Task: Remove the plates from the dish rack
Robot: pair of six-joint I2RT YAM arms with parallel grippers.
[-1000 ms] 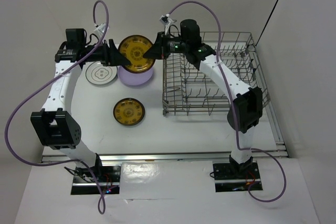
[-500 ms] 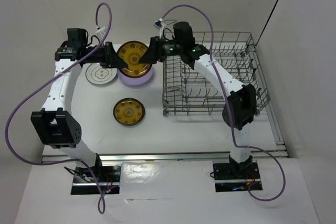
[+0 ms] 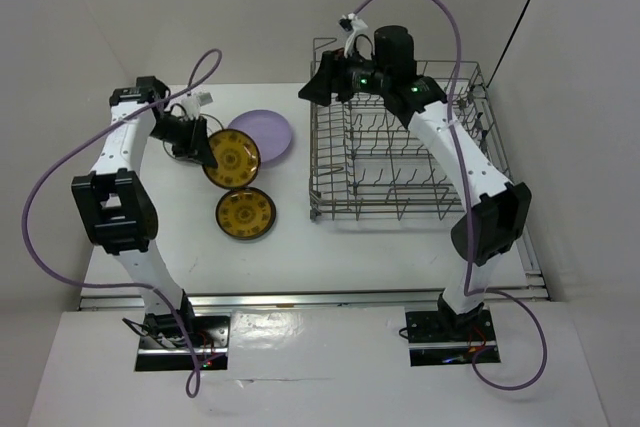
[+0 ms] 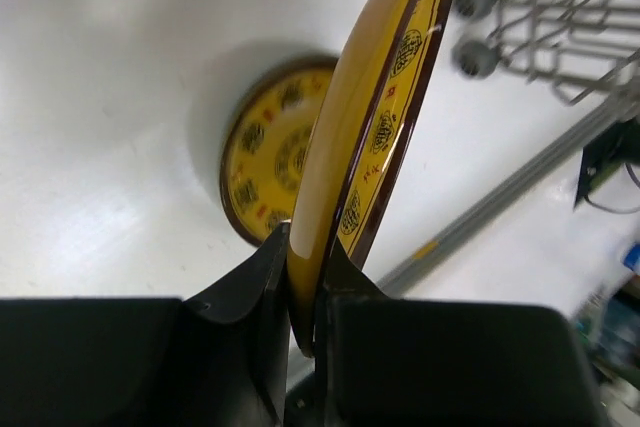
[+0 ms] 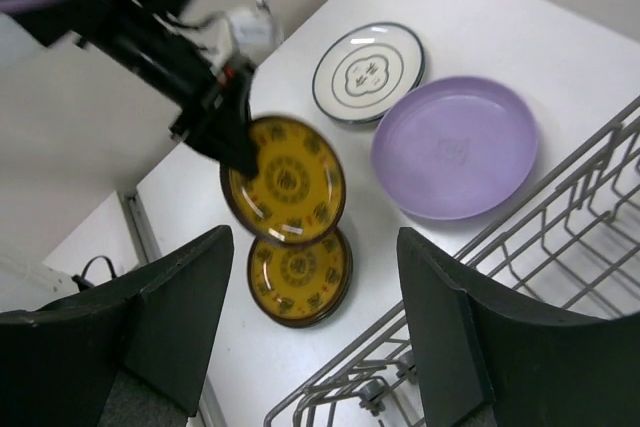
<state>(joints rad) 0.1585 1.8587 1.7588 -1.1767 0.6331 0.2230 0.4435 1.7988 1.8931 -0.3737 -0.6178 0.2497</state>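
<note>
I should first lower the tilted plate about 7 cm and move it about 6 cm back toward my base, to the middle of the lying mustard plate. The tilted plate hangs outward of that middle and would fall beside the mustard plate if my left gripper opened now.
My left gripper (image 3: 203,146) is shut on the rim of a mustard-yellow plate (image 3: 232,157), which it holds tilted above the table. In the left wrist view that plate (image 4: 380,117) stands on edge between my jaws (image 4: 308,282). A second mustard plate (image 3: 246,214) lies flat just below it. A lavender plate (image 3: 266,133) and a white plate with dark motifs (image 5: 368,72) lie on the table further back. My right gripper (image 3: 318,87) hangs open and holds nothing above the far left corner of the dish rack (image 3: 380,205). No plate shows among the tines.
The grey wire rack fills the right half of the table, and its small wheels (image 4: 470,55) stand close to the lying mustard plate. Purple cables loop above both arms. A wall runs along the back and the right.
The right gripper let go of the mustard plate, opened and drew back over the rack's corner. The left gripper shut on the plate and carried it nearer, above the lying mustard plate.
</note>
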